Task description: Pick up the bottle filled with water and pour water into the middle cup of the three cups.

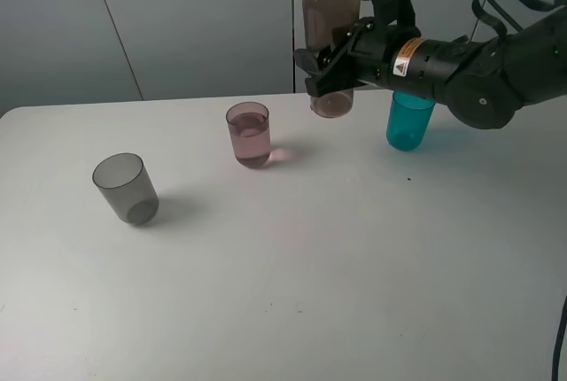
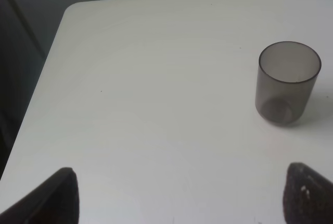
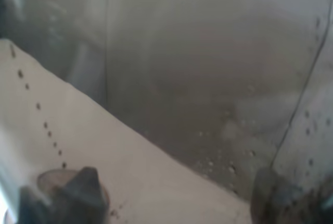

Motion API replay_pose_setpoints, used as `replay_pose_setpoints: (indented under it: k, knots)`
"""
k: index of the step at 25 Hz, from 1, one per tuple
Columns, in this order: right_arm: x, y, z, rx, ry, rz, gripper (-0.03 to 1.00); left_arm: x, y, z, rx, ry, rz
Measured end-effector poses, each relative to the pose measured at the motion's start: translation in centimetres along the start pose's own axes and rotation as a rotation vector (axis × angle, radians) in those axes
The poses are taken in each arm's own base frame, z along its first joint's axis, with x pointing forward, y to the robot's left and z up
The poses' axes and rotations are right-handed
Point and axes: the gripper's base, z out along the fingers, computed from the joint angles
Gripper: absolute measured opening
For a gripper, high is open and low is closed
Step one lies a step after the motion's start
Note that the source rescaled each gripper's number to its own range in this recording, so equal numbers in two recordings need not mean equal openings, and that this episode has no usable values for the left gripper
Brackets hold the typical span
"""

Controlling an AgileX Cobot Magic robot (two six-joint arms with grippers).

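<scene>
The bottle's base (image 1: 331, 108) is raised above the white tabletop, so it's too early for my right gripper to let go of the bottle. I should lower the bottle about 12 cm first, then open the gripper.
The smoky brown bottle (image 1: 330, 9) is held upright above the table, without a cap. My right gripper (image 1: 326, 69) is shut on its lower half; its base is raised clear of the table. In the right wrist view the bottle's wet wall (image 3: 197, 78) fills the picture between the fingertips (image 3: 78, 190). The pink middle cup (image 1: 249, 134) stands left of the bottle, with water in it. The grey cup (image 1: 126, 188) is at the left and also shows in the left wrist view (image 2: 287, 83). The teal cup (image 1: 409, 120) stands just right of the bottle, under my right arm. My left gripper (image 2: 177, 198) is open and empty, short of the grey cup.
The white table (image 1: 337, 266) has a rounded far left corner (image 2: 78, 8) and a grey wall behind it. My right arm (image 1: 496, 71) reaches in from the right over the teal cup. A black cable (image 1: 560, 337) hangs at the front right edge.
</scene>
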Motion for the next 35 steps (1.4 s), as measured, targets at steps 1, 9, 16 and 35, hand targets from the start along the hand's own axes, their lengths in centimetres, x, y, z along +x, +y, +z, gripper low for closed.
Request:
replay_pose_setpoints:
  k: [1,9,16,35]
  knots:
    - [0.6,-0.1,-0.3,-0.002,0.015,0.014,0.02,0.0,0.0,0.0,0.000,0.000,0.000]
    - [3.8,-0.1,-0.2,-0.012,0.084,0.086,0.02,0.0,0.0,0.0,0.000,0.000,0.002]
    - [7.6,-0.1,1.2,-0.050,0.026,0.107,0.02,0.0,0.0,0.0,0.000,0.000,0.004]
    - [11.0,0.3,2.1,-0.071,0.046,0.056,0.02,0.0,0.0,0.0,0.000,0.000,0.004]
